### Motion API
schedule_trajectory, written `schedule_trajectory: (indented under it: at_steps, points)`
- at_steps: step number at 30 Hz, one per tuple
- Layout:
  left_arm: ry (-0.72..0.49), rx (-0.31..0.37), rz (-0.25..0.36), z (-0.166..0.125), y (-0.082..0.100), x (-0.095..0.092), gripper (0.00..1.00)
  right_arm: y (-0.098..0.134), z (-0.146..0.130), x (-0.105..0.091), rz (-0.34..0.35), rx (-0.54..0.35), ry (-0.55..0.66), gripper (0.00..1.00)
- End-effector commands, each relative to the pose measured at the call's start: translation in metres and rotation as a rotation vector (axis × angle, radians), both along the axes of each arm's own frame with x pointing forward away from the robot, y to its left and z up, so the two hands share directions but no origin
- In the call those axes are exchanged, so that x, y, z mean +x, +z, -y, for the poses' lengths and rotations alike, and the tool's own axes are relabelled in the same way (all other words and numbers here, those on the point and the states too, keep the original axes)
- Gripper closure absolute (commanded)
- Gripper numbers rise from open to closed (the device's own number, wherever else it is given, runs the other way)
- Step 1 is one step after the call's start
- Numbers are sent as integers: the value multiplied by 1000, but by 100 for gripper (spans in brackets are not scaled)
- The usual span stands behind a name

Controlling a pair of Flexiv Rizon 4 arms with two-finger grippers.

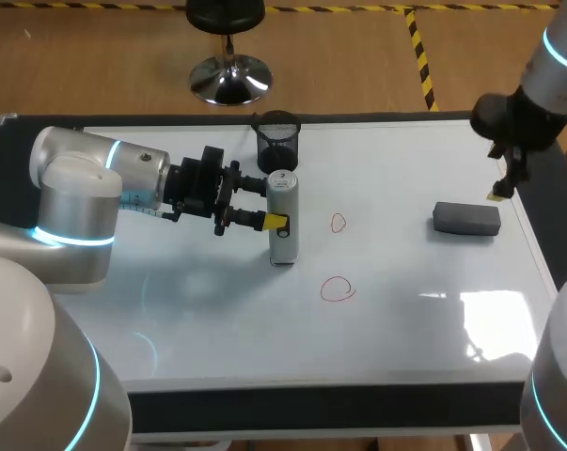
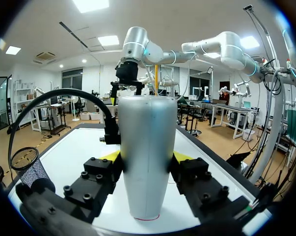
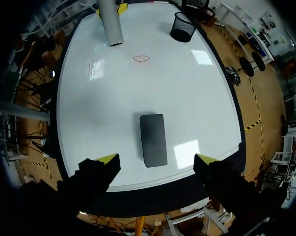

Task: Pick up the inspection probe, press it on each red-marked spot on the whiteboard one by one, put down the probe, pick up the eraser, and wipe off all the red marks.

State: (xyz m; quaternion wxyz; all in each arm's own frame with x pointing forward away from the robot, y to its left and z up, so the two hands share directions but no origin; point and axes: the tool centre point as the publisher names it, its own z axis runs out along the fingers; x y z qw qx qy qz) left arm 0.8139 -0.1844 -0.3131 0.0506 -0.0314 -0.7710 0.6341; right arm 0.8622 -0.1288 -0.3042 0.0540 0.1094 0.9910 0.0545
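Observation:
I should grab the black eraser by its long sides with my right gripper next, to wipe the red marks off the whiteboard (image 1: 405, 329).
The inspection probe (image 1: 282, 218), a pale upright cylinder, stands left of the middle of the whiteboard (image 1: 405, 329). My left gripper (image 1: 275, 223) is shut on it from the side. In the left wrist view both yellow-tipped fingers (image 2: 111, 156) press the probe (image 2: 147, 147) from two sides. Two red marks are drawn to its right, a small one (image 1: 338, 223) and a larger loop (image 1: 338, 289). The dark eraser (image 1: 466, 218) lies flat near the right edge. My right gripper (image 1: 502, 191) hangs open above and just beyond it. In the right wrist view the eraser (image 3: 153, 139) lies below the spread gripper (image 3: 156, 160).
A black mesh cup (image 1: 277, 141) stands at the board's far edge, just behind the probe, and also shows in the right wrist view (image 3: 183, 27). The board's dark frame (image 1: 311, 404) runs along the front. One red mark (image 3: 141, 59) lies between the eraser and the probe (image 3: 111, 22).

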Motion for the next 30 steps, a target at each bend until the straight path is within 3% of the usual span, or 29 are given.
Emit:
schedule_trajectory:
  at_steps: [1, 8, 17, 30]
  points:
    - [1, 1, 0, 0, -9, -1, 100, -15, -2, 7, -15, 8, 13, 0]
    - [1, 1, 0, 0, -9, -1, 100, -38, -10, 13, -23, -3, 28, 0]
    - [1, 1, 0, 0, -9, -1, 100, -49, -14, 22, -20, 20, 42, 0]
    - [1, 1, 0, 0, -9, -1, 100, -83, -9, 28, -51, 13, 33, 0]
